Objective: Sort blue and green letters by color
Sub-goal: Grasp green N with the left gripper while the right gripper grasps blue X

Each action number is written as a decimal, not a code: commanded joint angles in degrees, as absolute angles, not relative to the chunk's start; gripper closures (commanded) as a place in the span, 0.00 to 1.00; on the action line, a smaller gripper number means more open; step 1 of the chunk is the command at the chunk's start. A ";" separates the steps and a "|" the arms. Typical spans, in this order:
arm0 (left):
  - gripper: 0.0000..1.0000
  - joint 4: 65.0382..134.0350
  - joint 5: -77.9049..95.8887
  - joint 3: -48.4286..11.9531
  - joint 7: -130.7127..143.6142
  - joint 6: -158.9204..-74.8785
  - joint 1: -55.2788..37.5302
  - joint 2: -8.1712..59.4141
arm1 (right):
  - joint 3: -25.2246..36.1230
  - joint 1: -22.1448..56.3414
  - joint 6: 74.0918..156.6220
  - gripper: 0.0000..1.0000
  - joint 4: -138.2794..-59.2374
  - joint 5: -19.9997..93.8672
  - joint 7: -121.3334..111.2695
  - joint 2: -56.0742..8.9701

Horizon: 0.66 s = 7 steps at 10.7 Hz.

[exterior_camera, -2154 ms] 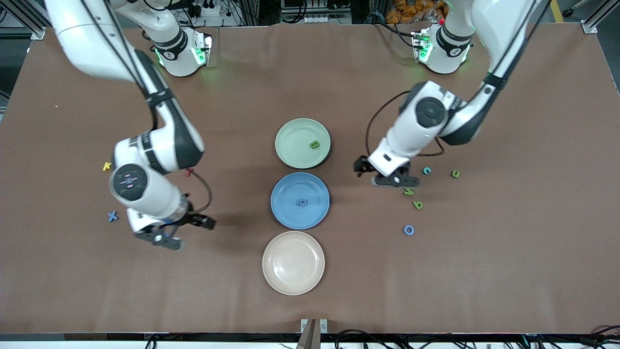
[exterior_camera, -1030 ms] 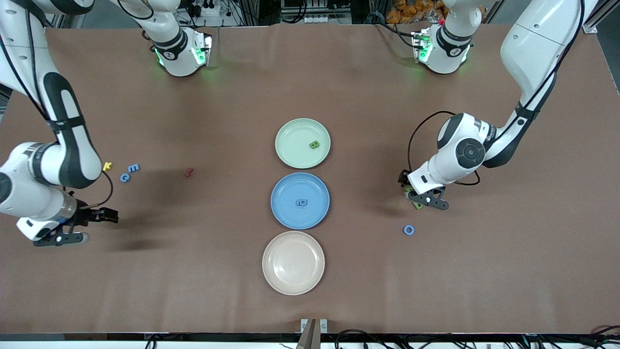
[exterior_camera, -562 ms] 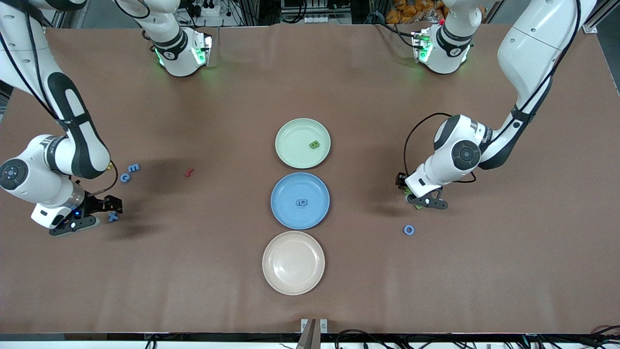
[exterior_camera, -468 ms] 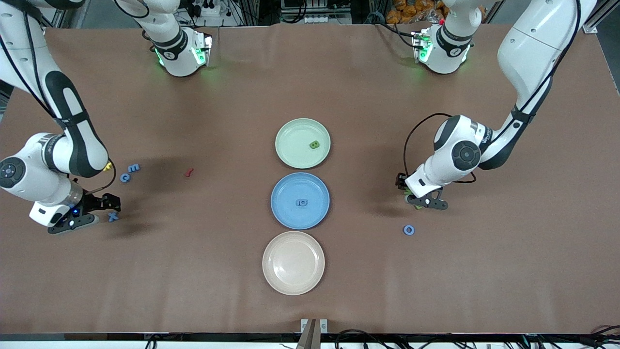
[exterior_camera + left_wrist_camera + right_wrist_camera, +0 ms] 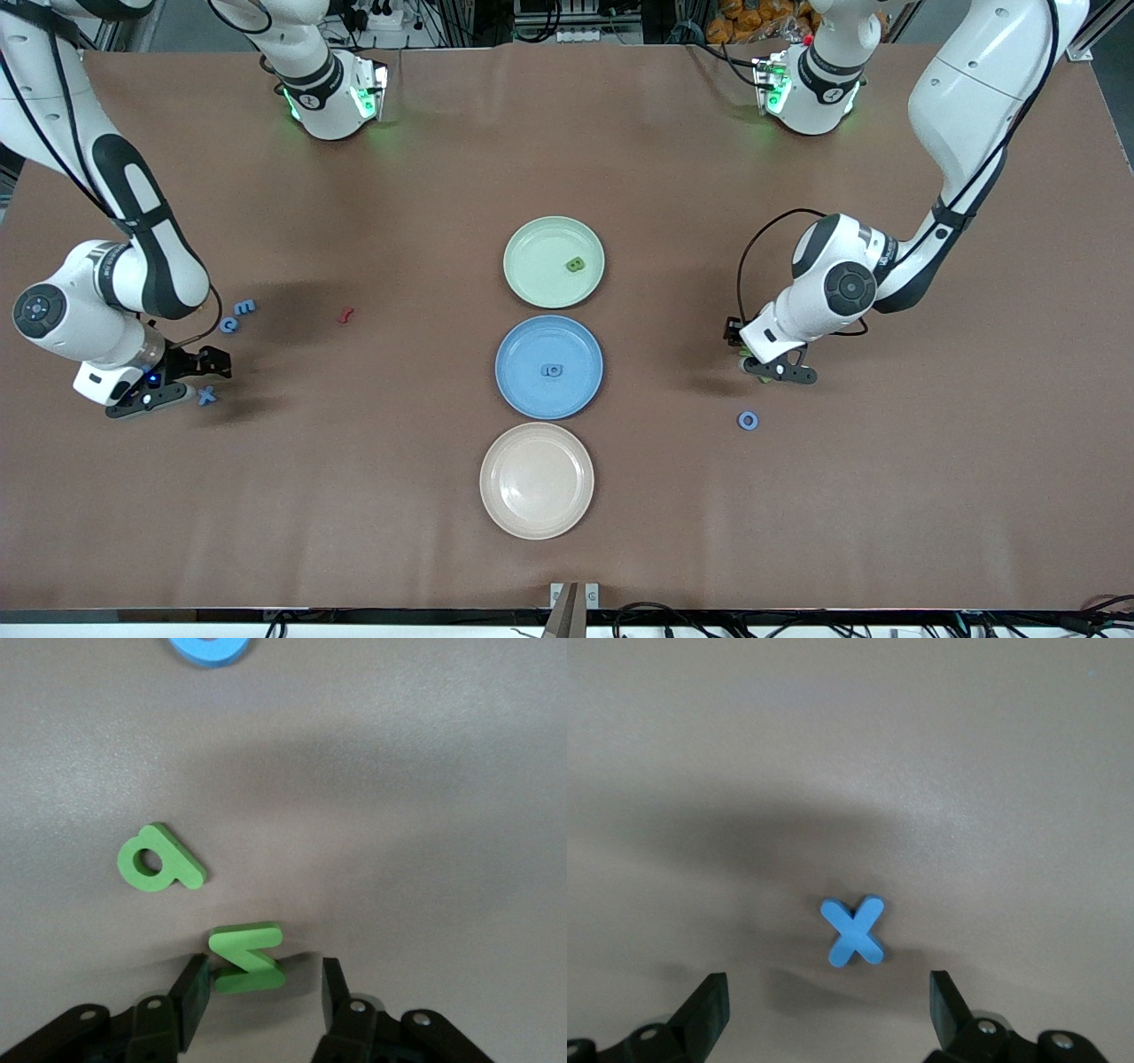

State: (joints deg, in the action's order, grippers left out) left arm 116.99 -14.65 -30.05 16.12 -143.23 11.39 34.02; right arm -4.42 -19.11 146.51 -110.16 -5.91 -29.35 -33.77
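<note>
My right gripper grabs the blue X (image 5: 207, 395) by the ends of two of its strokes next, to sort the blue letters onto the blue plate (image 5: 548, 368).
My left gripper (image 5: 263, 985) is open and low over the table, a finger on either side of a green Z (image 5: 246, 958), which lies close to one finger. A second green letter (image 5: 159, 868) with a round hole lies beside the Z, and a blue O (image 5: 208, 647) lies past it. In the front view this gripper (image 5: 769, 370) is toward the left arm's end. My right gripper (image 5: 828, 997) is open and empty, just short of a blue X (image 5: 853, 930). In the front view it (image 5: 170, 392) is beside the X (image 5: 207, 396).
A green plate (image 5: 532, 266) holds a green letter (image 5: 576, 263). A blue plate (image 5: 523, 377) holds a blue letter (image 5: 553, 370). A beige plate (image 5: 536, 483) is nearest the front camera. Blue C (image 5: 229, 325), blue E (image 5: 245, 307), a red letter (image 5: 346, 314) and the blue O (image 5: 748, 420) lie loose.
My right arm swung from between the blue plate and the blue X out to the right arm's end, then closed in on the X. My left gripper moved over the green letters and settled around the Z.
</note>
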 commanded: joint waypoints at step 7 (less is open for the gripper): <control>0.90 115.75 -17.14 -29.09 18.80 -142.91 10.20 34.80 | -1.85 -16.97 151.35 0.07 -109.43 -4.84 -28.92 -36.39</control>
State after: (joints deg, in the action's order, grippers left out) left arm 116.25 -15.06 -29.61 16.12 -143.19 11.14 34.33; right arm -3.19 -18.66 150.62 -110.41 -5.86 -29.34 -35.55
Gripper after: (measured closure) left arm 0.656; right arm 0.035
